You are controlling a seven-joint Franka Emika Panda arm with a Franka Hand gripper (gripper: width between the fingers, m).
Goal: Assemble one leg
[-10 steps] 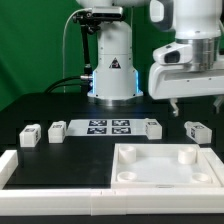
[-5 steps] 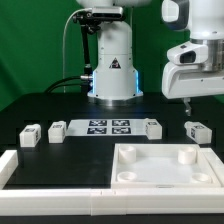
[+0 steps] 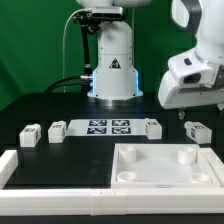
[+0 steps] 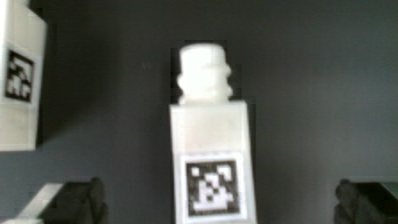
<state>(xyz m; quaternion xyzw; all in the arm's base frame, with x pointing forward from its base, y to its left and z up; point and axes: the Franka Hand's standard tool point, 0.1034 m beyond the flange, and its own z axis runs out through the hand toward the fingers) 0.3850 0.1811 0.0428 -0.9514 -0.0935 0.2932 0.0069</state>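
Note:
My gripper is to grab the leg by its tagged body (image 3: 198, 133) next, so its round peg stays free to go into the white tray-shaped piece (image 3: 130, 180).
Four small white legs with tags lie on the black table: two at the exterior view's left (image 3: 30, 136) (image 3: 57, 130), one past the marker board (image 3: 152, 127), one at the right (image 3: 197, 130). My gripper (image 3: 200, 112) hangs above that right leg, open and empty. In the wrist view the leg (image 4: 214, 130) lies lengthwise between my open fingers (image 4: 63, 203), its round peg end pointing away and its tag near my gripper (image 4: 217, 205). The fingers stand well apart from its sides. The large white tray-shaped piece (image 3: 130, 180) lies in front.
The marker board (image 3: 108, 127) lies at mid-table. A white L-shaped fence (image 3: 20, 168) runs along the front left. The robot base (image 3: 112, 70) stands at the back. Another white tagged piece (image 4: 18, 80) shows at the wrist view's edge.
My gripper has moved toward the exterior view's right, tilted, and now hangs over the right leg. The parts on the table have not moved.

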